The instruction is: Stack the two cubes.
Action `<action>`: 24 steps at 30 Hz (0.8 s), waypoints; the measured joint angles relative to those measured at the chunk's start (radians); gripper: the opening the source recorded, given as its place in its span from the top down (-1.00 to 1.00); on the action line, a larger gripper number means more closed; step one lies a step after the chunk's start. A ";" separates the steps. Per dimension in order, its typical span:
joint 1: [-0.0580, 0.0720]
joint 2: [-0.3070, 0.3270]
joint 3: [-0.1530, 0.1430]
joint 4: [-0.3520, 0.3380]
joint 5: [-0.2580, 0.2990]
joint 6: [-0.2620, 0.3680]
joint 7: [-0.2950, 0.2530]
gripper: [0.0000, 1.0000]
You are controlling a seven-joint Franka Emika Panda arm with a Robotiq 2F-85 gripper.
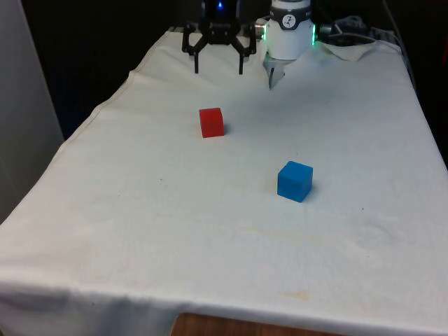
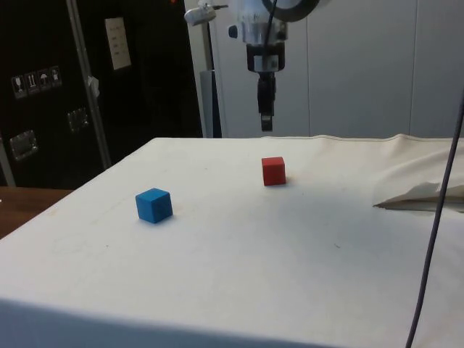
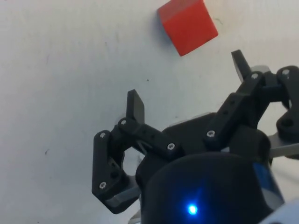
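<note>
The red cube's bottom has to stay free to rest on the blue cube (image 1: 295, 180). My gripper should grip the red cube by its opposite sides next.
A red cube (image 1: 211, 122) sits on the white cloth toward the far middle of the table; I also see the red cube (image 2: 273, 171) from the side and the red cube (image 3: 188, 25) on the cloth beyond my fingertips. A blue cube (image 1: 295, 180) lies nearer the front, to the front view's right; the blue cube (image 2: 154, 205) rests apart from the red one. My gripper (image 1: 218, 68) hangs open above the table's far end, behind the red cube, holding nothing. From the side the gripper (image 2: 266, 116) is well above the cloth. In the wrist view the gripper (image 3: 187, 84) has its fingers spread.
A crumpled fold of white cloth (image 1: 350, 49) lies at the far end on the front view's right, seen from the side as a raised fold (image 2: 420, 196). A dark cable (image 2: 435, 232) hangs down at the side view's right edge.
</note>
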 measured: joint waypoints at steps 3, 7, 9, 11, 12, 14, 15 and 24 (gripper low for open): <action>0.000 0.025 -0.006 0.000 0.007 0.022 -0.016 -1.00; 0.000 0.043 -0.009 0.000 0.020 0.037 -0.032 -1.00; 0.000 0.054 -0.011 0.000 0.033 0.045 -0.045 -1.00; 0.000 0.064 -0.011 0.000 0.050 0.050 -0.061 -1.00; 0.000 0.069 -0.011 0.000 0.059 0.052 -0.069 -1.00; 0.001 0.085 -0.010 0.000 0.081 0.062 -0.089 -1.00; 0.001 0.085 -0.010 0.000 0.081 0.062 -0.089 -1.00; 0.002 0.128 -0.009 0.000 0.112 0.094 -0.117 -1.00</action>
